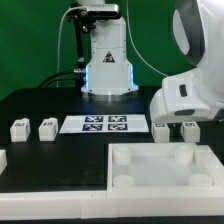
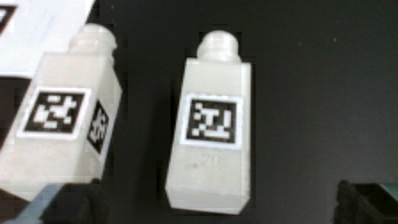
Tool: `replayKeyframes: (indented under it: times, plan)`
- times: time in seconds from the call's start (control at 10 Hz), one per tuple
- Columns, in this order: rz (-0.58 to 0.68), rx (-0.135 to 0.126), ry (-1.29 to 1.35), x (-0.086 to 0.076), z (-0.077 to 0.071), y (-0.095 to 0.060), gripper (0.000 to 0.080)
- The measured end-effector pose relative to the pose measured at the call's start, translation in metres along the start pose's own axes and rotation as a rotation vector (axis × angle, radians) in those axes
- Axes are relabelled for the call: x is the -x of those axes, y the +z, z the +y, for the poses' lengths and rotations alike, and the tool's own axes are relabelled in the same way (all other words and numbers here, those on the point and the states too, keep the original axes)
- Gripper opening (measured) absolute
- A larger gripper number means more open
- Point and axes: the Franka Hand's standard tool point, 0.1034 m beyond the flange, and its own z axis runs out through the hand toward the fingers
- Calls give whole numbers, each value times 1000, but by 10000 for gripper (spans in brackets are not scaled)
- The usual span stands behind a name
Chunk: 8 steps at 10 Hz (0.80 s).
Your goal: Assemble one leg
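Observation:
I need to grab the centred white leg by its tagged body (image 1: 190, 132) (image 2: 210, 130) next, so that the leg's round knob stays free for the tray's corner socket.
Four small white legs with square tags lie on the black table. In the exterior view two are at the left (image 1: 17, 128) (image 1: 45, 128) and two at the right (image 1: 160, 128) (image 1: 189, 128), under the arm. In the wrist view the two right legs lie side by side, one (image 2: 217, 120) centred and the other (image 2: 63, 110) beside it. My gripper (image 2: 210, 205) is open. Its dark fingertips (image 2: 368, 200) stand wide apart on either side of the centred leg's flat end, not touching it.
The marker board (image 1: 107, 124) lies at the table's middle, between the leg pairs; its corner shows in the wrist view (image 2: 9, 20). The large white tray-like piece (image 1: 205, 185) with corner sockets lies at the front right. A small white part (image 1: 3, 158) sits at the left edge.

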Motion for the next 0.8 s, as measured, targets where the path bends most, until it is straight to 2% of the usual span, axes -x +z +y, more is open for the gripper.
replayKeyframes:
  times: [0.5, 0.8]
  plan:
    - [-7, 18, 19, 6, -5, 46, 649]
    - [-34, 17, 49, 3, -5, 51, 649]
